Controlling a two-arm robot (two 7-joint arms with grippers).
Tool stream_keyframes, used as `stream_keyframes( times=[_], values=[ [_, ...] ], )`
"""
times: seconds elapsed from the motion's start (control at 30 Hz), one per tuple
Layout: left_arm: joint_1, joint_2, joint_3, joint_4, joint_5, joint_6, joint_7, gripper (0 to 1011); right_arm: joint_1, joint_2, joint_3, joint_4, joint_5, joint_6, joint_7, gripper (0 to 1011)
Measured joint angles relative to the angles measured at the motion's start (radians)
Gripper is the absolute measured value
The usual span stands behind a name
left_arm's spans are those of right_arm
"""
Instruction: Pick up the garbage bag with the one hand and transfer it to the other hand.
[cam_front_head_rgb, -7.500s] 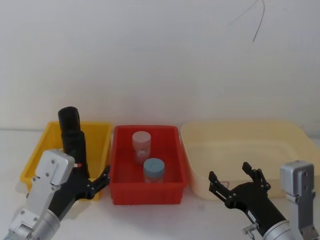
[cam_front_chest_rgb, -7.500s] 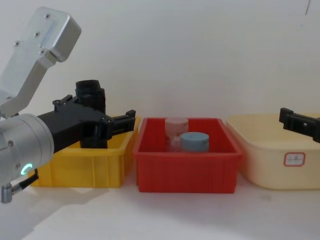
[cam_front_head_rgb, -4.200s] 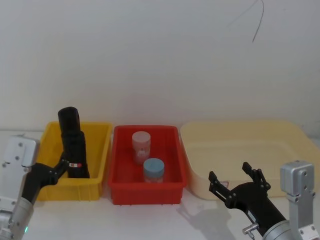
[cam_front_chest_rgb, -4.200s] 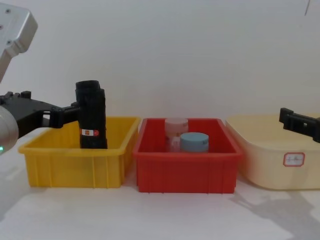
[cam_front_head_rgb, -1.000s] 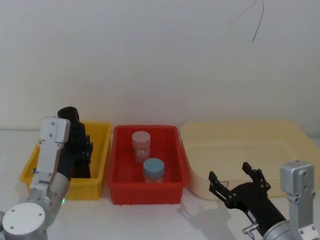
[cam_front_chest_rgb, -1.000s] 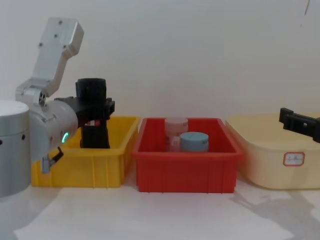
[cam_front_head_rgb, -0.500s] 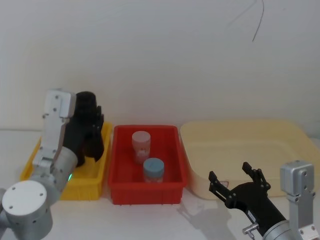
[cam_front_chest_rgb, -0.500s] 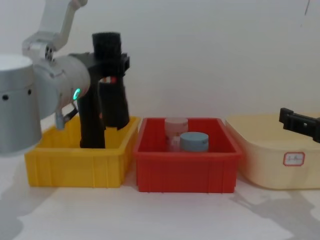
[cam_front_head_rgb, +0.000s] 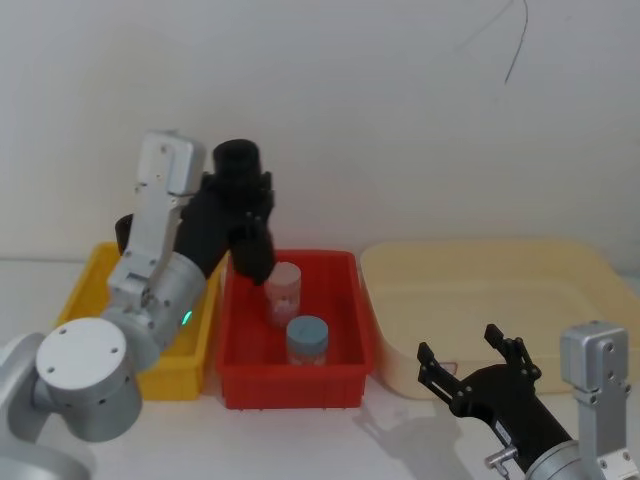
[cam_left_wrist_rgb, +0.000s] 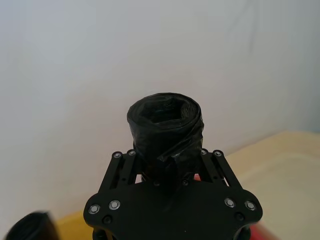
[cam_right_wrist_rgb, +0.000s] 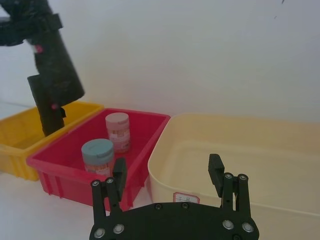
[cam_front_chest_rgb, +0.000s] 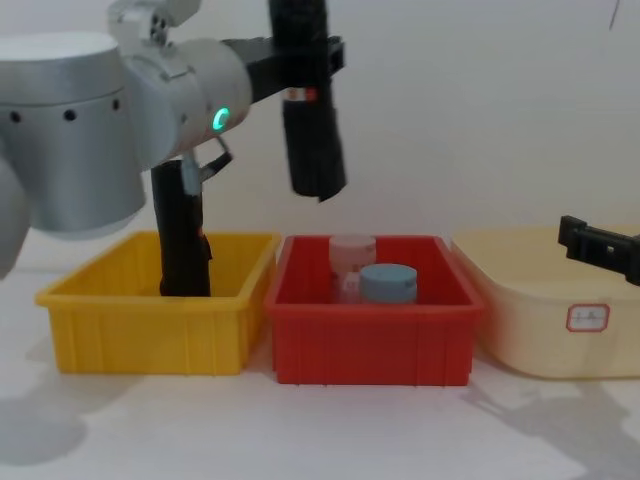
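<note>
My right gripper takes hold of the garbage bag by its lower part next, to take it over from my left gripper.
The garbage bag, a tall black roll with a small red-and-white label, hangs in the air tilted above the red bin's left end. My left gripper is shut on its upper part, and the left wrist view shows the fingers clamped on both sides of the roll. My right gripper stands open low at the front right, empty, in front of the cream tub. From there the held bag shows far off to the left.
A second black roll stands in the yellow bin. The red bin holds a pink-lidded jar and a blue-lidded jar. The cream tub sits at the right. A white wall runs behind.
My left arm has lifted the garbage bag out of the yellow bin and swung it up and to the right, over the red bin. The right gripper has stayed still.
</note>
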Motion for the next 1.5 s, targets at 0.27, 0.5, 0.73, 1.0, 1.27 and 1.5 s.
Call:
stream_keyframes(
  times=[0.27,0.5,0.73,1.0,1.27,1.5],
  values=[
    [-0.041,-0.027,0.037,0.033,-0.026,-0.002,-0.075,474,0.0,0.0,0.0,0.0,0.0,0.0,0.0,1004],
    [-0.087,-0.06,0.077,0.093,-0.053,0.005,-0.144,474,0.0,0.0,0.0,0.0,0.0,0.0,0.0,1004],
    [-0.122,-0.08,0.108,0.154,-0.06,0.011,-0.177,474,0.0,0.0,0.0,0.0,0.0,0.0,0.0,1004],
    [-0.145,-0.087,0.127,0.198,-0.063,0.009,-0.193,475,0.0,0.0,0.0,0.0,0.0,0.0,0.0,1004],
    [-0.159,-0.088,0.137,0.221,-0.066,0.004,-0.203,474,0.0,0.0,0.0,0.0,0.0,0.0,0.0,1004],
    [-0.165,-0.089,0.143,0.232,-0.069,0.002,-0.208,475,0.006,-0.001,-0.003,-0.001,0.0,0.001,0.01,1004]
  ],
)
